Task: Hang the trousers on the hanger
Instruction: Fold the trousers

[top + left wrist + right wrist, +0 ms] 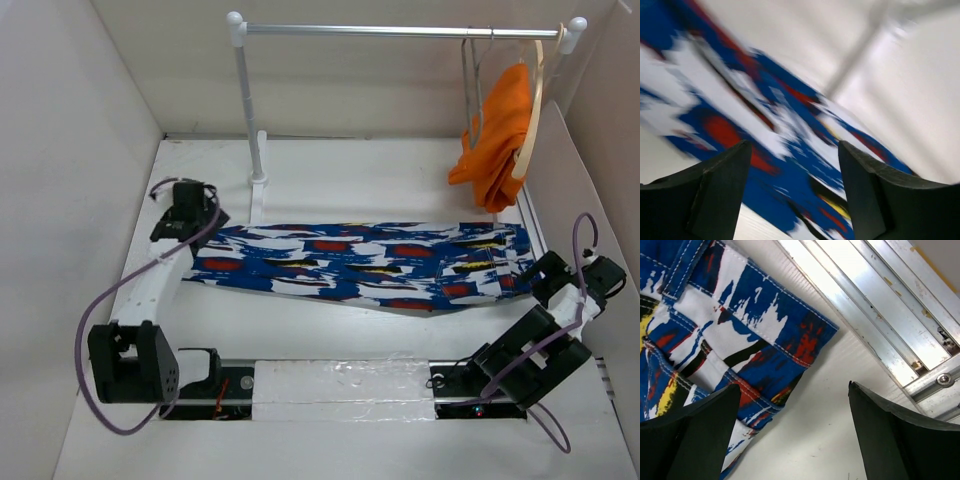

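I need to grab the trousers' near waistband corner (524,284) (812,342) with my right gripper next, so the trousers can be folded to about half their length.
The trousers (360,262) lie flat and stretched out across the table, dark blue with red, white, yellow and black streaks. My left gripper (207,216) is open just over their left end; the left wrist view is blurred and shows the cloth (790,150) between its open fingers. My right gripper (545,272) is open at their right end, beside the waistband corner (765,340), holding nothing. The grey wire hanger (468,95) hangs on the rail at the back right, far from both grippers.
A clothes rail (400,30) on a white post (243,100) stands at the back. A pale wooden hanger with orange cloth (500,130) hangs beside the wire hanger. An aluminium frame (880,305) runs along the right edge. White walls enclose the table.
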